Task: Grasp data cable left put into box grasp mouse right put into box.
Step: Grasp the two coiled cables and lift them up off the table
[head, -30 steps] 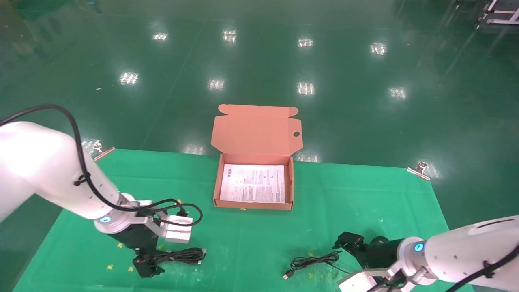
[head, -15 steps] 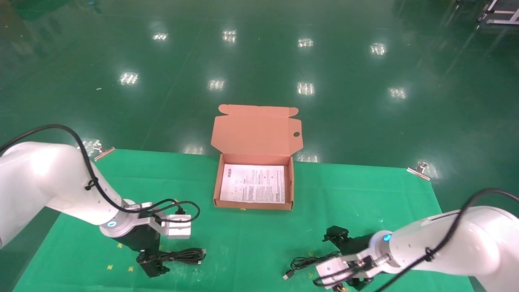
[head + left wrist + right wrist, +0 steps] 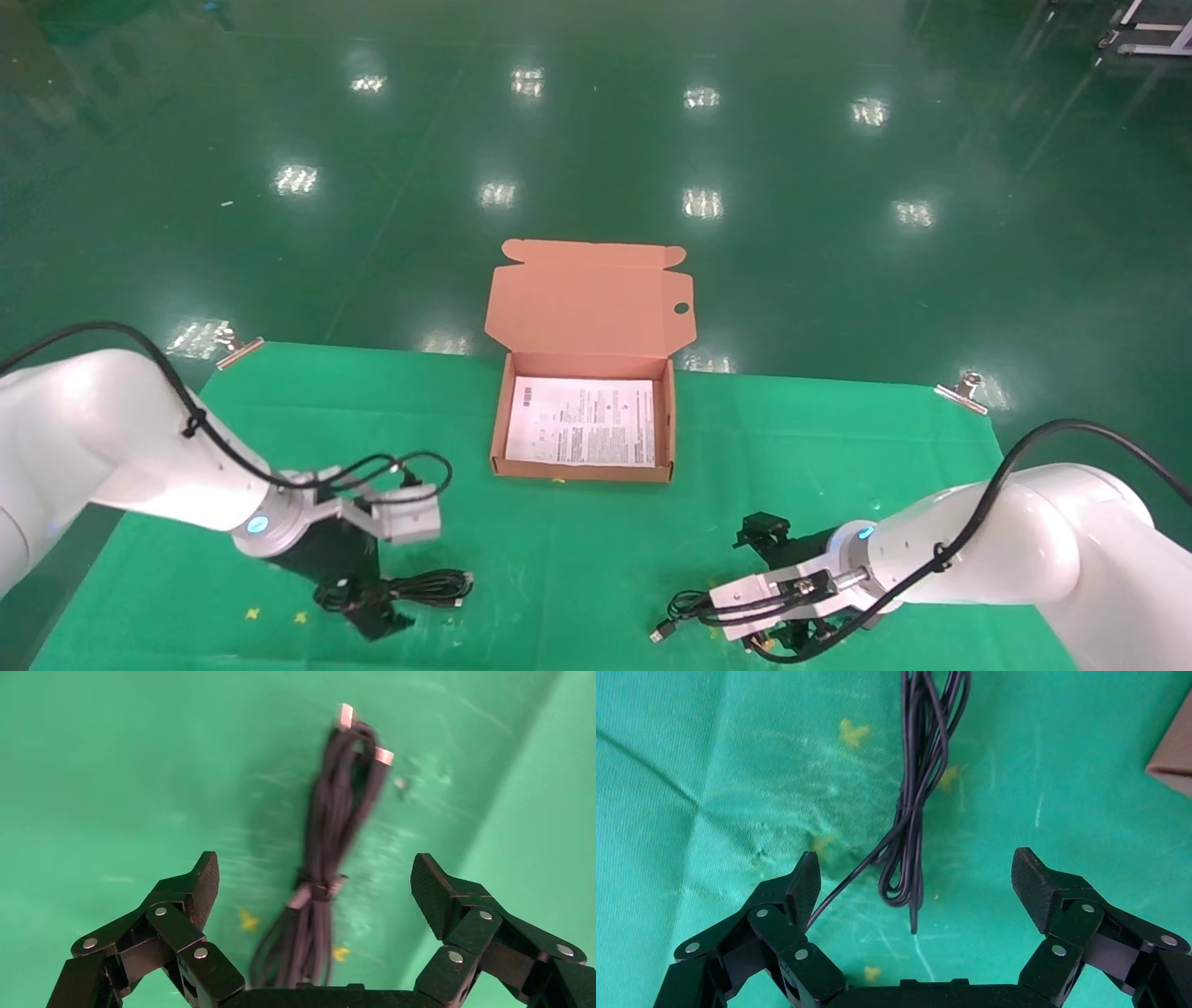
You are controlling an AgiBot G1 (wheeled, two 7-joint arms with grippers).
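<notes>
I should next grab the bundle by its tied middle (image 3: 320, 888) with my left gripper, as the cable's parts gather tight there and slack loops spread toward its ends.
The data cable (image 3: 426, 588) is a black looped bundle lying on the green cloth at the front left. My left gripper (image 3: 368, 606) is at its left end, open; in the left wrist view the bundle (image 3: 330, 846) lies between the spread fingers of the gripper (image 3: 316, 878). My right gripper (image 3: 756, 589) is open at the front right, over a thin black cord (image 3: 712, 603) with a USB plug (image 3: 659, 636). The right wrist view shows this cord's loops (image 3: 916, 811) ahead of the gripper (image 3: 916, 881). The mouse body is hidden. The salmon box (image 3: 582, 472) stands open at centre.
The box's lid (image 3: 587, 303) stands up behind it and a white printed sheet (image 3: 582, 422) lies inside. Metal clips (image 3: 238, 349) (image 3: 964, 390) hold the cloth at the far corners. A box corner (image 3: 1174, 755) shows in the right wrist view. Green floor lies beyond.
My right arm has swung left and turned, bringing its open gripper over the cord. My left gripper has shifted slightly right and nearer along the cable bundle's left end.
</notes>
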